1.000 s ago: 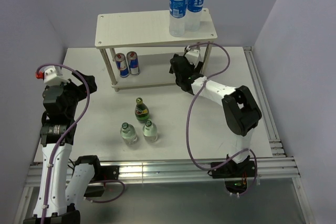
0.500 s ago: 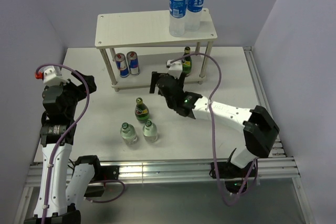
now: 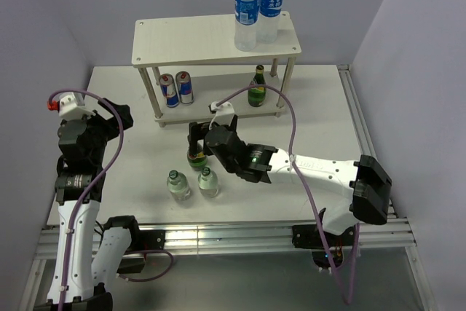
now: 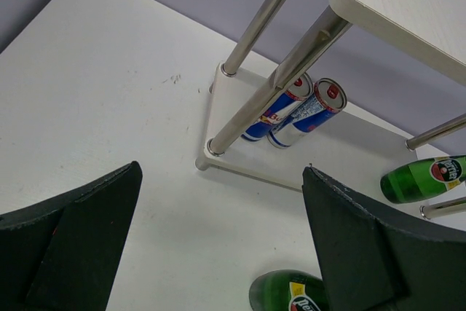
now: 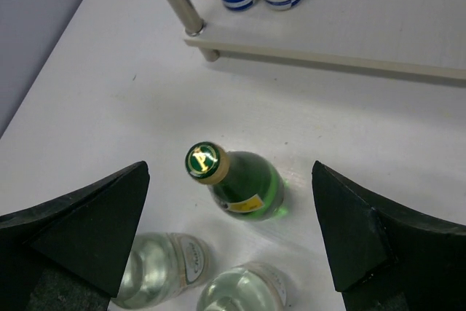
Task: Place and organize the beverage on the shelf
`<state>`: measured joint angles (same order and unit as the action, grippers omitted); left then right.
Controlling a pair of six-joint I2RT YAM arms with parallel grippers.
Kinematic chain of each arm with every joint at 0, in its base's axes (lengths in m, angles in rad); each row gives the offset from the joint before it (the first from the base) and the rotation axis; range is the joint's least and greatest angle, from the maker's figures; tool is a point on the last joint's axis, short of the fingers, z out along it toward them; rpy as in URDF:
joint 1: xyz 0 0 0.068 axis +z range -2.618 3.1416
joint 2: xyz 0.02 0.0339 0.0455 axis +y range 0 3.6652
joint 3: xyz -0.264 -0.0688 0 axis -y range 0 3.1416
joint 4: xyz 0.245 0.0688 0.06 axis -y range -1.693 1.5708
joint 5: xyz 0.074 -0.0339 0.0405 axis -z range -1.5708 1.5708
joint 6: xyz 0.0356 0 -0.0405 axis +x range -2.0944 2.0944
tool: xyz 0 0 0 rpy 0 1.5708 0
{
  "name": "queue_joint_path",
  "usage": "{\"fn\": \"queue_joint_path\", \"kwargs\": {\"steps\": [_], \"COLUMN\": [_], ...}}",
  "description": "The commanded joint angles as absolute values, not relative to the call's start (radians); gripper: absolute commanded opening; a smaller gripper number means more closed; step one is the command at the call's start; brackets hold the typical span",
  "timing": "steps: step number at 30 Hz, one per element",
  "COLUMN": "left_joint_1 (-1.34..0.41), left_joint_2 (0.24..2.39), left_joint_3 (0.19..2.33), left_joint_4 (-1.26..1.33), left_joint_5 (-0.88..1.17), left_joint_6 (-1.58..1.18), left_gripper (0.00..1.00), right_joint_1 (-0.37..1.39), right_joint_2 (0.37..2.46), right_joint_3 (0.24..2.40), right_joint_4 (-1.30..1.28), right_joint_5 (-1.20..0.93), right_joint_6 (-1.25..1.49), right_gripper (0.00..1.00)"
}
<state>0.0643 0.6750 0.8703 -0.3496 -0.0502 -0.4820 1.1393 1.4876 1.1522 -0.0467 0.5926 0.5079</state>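
Next, my right gripper grabs the green bottle by its gold-marked cap (image 5: 207, 162), which leaves the bottle's base free to stand on the shelf.
The pale two-tier shelf (image 3: 196, 38) stands at the back. Two blue-labelled water bottles (image 3: 247, 14) stand on its top board. Two cans (image 3: 175, 89) and a green bottle (image 3: 256, 88) stand on its lower board. A second green bottle (image 3: 195, 154) stands on the table, with two clear bottles (image 3: 191, 183) in front of it. My right gripper (image 3: 198, 140) is open above this green bottle (image 5: 240, 182), fingers (image 5: 80, 223) either side, not touching. My left gripper (image 3: 116, 118) is open and empty at the left; its view shows the cans (image 4: 295, 111) and both green bottles.
The white table (image 3: 116, 100) is walled by grey panels at the back and sides. A metal rail (image 3: 218, 234) runs along the near edge. The right arm's cable (image 3: 291, 129) loops over the table in front of the shelf.
My right gripper has left the green bottle on the lower board at the right and swung to the front and left, to above the green bottle on the table. The left arm has not moved.
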Motion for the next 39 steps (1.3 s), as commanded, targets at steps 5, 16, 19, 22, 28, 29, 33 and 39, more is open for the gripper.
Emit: {"fn": "queue_joint_path", "kwargs": {"steps": [5,16,19,22,28,29,33,39], "left_joint_1": [0.072,0.072,0.074,0.072,0.074,0.072,0.074,0.074], "left_joint_2": [0.660,0.647,0.647,0.647,0.649,0.649,0.649,0.647], "left_joint_3": [0.874,0.874,0.874,0.876,0.876,0.874,0.877,0.877], "left_joint_4": [-0.337,-0.336,-0.336,-0.334,-0.334,-0.334,-0.333,-0.333], "left_joint_5": [-0.054,-0.054,-0.052,-0.051,-0.048,-0.046,-0.044,-0.043], "left_joint_6": [-0.459,-0.459,-0.460,-0.459,-0.459,-0.459,-0.459,-0.460], "left_gripper": [0.99,0.99,0.99,0.99,0.99,0.99,0.99,0.99], "right_joint_1": [1.180,1.184,1.183,1.181,1.174,1.172,1.169,1.164], "right_joint_2": [1.549,1.664,1.696,1.710,1.741,1.743,1.746,1.752], "right_joint_3": [1.200,1.252,1.262,1.264,1.272,1.273,1.275,1.278], "right_joint_4": [-0.029,-0.003,0.031,0.046,0.067,0.064,0.066,0.060], "right_joint_5": [0.568,0.630,0.658,0.676,0.713,0.715,0.715,0.713], "right_joint_6": [0.540,0.502,0.489,0.486,0.486,0.489,0.486,0.486], "right_gripper": [1.00,1.00,0.99,0.90,0.58,0.54,0.45,0.06]}}
